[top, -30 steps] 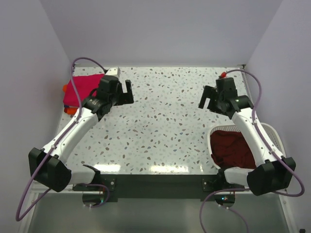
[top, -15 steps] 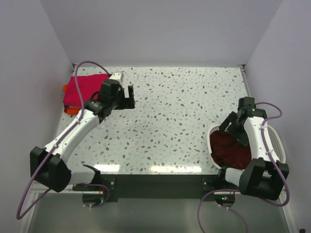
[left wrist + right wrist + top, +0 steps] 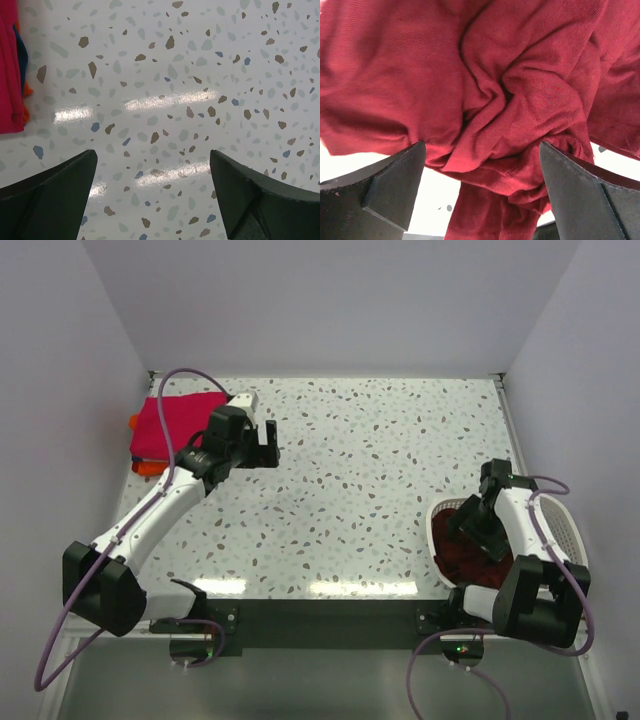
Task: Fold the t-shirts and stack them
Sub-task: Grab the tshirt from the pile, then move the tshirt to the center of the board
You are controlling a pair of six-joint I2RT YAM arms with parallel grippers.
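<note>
My right gripper's fingers on either side are above the cloth, so it lowers first and then closes on the maroon fold [image 3: 472, 543] [image 3: 483, 150].
A crumpled dark maroon t-shirt [image 3: 470, 558] [image 3: 510, 95] lies in a white slotted basket [image 3: 571, 530] at the near right. My right gripper [image 3: 472, 528] [image 3: 482, 175] hangs just over the cloth, open, its jaws wide on either side of a fold with nothing pinched. A folded magenta-pink t-shirt [image 3: 168, 424] [image 3: 10, 65] rests on an orange one [image 3: 143, 466] at the far left of the table. My left gripper [image 3: 264, 438] [image 3: 154, 172] hovers open over bare speckled tabletop just right of that stack.
The speckled white tabletop [image 3: 350, 470] is walled by pale panels at the left, back and right. The basket's rim stands at the near right edge. A purple cable [image 3: 180, 380] loops over the folded stack.
My right arm has swung back from the far right of the table and lowered its gripper into the basket over the maroon shirt. The left gripper has crept slightly right.
</note>
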